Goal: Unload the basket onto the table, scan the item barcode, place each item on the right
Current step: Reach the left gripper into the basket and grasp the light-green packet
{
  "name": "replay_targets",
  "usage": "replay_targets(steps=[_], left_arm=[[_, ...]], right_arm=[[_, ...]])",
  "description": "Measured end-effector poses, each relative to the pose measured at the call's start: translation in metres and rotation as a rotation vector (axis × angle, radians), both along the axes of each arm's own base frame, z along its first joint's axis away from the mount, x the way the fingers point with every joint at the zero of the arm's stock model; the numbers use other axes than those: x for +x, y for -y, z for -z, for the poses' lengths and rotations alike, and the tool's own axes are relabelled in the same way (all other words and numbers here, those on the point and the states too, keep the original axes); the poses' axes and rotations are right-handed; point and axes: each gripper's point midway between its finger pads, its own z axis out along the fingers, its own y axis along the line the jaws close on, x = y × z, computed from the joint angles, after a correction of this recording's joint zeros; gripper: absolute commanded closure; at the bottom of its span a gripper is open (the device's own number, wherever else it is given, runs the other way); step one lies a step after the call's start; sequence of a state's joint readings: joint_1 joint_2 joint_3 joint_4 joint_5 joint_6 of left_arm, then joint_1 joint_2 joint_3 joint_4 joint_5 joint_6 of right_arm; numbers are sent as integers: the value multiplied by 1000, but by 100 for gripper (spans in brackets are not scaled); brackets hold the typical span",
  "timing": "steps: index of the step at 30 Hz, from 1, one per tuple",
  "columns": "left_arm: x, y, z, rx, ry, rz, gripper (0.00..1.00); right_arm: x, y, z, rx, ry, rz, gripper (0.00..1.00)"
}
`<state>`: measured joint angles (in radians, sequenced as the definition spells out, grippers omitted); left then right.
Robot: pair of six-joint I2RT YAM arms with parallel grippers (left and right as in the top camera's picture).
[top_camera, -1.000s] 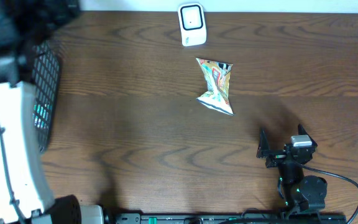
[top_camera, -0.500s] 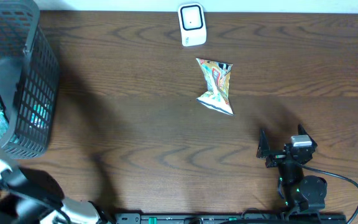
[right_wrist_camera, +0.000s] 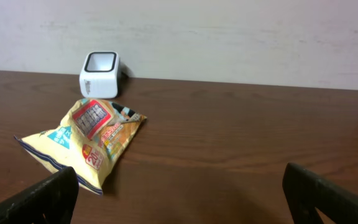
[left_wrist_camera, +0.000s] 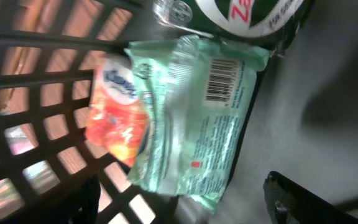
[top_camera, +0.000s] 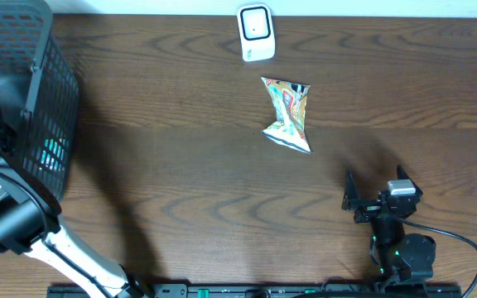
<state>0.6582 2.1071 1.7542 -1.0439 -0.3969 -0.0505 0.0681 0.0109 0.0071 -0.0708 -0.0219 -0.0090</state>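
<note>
The robot's left gripper will next grab the green pack (left_wrist_camera: 191, 118) across its sides, so the printed barcode stays uncovered to scan.
In the left wrist view, a green pack (left_wrist_camera: 191, 118) with a printed barcode (left_wrist_camera: 219, 81) lies inside the black mesh basket (left_wrist_camera: 36, 81). It rests against an orange-and-white pack (left_wrist_camera: 117, 118). My left gripper (left_wrist_camera: 185, 205) hangs open just short of the green pack and touches nothing. A yellow snack bag (top_camera: 286, 114) lies mid-table, below the white scanner (top_camera: 255, 31). My right gripper (top_camera: 375, 178) stands open near the front right edge, facing the snack bag (right_wrist_camera: 89, 140) and the scanner (right_wrist_camera: 100, 73). Nothing is between its fingers (right_wrist_camera: 328, 196).
The basket (top_camera: 31, 99) stands at the table's far left, with my left arm (top_camera: 11, 219) reaching into it from the front. A green-labelled container (left_wrist_camera: 253, 15) lies in the basket beyond the green pack. Bare brown tabletop (top_camera: 180, 182) lies between basket and snack bag.
My left arm has swung down and toward the front, uncovering the basket's top in the overhead view. The snack bag, scanner and right arm have not moved.
</note>
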Motion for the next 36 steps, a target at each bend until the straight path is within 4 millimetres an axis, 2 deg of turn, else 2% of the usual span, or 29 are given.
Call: replay_targets(steps=[9, 10, 12, 14, 20, 22, 24, 26, 28, 29, 36], left_arm=[[5, -5, 27, -1, -11, 2, 18], [5, -5, 30, 1, -9, 2, 18], [4, -5, 37, 3, -6, 1, 26], [1, -5, 42, 2, -8, -1, 28], [-3, -21, 43, 28, 26, -34, 30], [-4, -23, 44, 25, 38, -42, 34], [-2, -24, 46, 9, 60, -44, 57], [-1, -22, 49, -15, 77, -40, 71], [0, -19, 51, -32, 81, -31, 81], [0, -18, 51, -36, 83, -31, 92], [-8, -4, 45, -89, 76, -65, 93]], right_arm=[[0, 0, 0, 0, 0, 0, 1], [0, 0, 0, 0, 0, 0, 1], [0, 0, 0, 0, 0, 0, 1], [0, 0, 0, 0, 0, 0, 1], [0, 0, 0, 0, 0, 0, 1], [0, 0, 0, 0, 0, 0, 1], [0, 0, 0, 0, 0, 0, 1], [0, 0, 0, 0, 0, 0, 1], [0, 0, 0, 0, 0, 0, 1], [0, 0, 0, 0, 0, 0, 1], [0, 0, 0, 0, 0, 0, 1]])
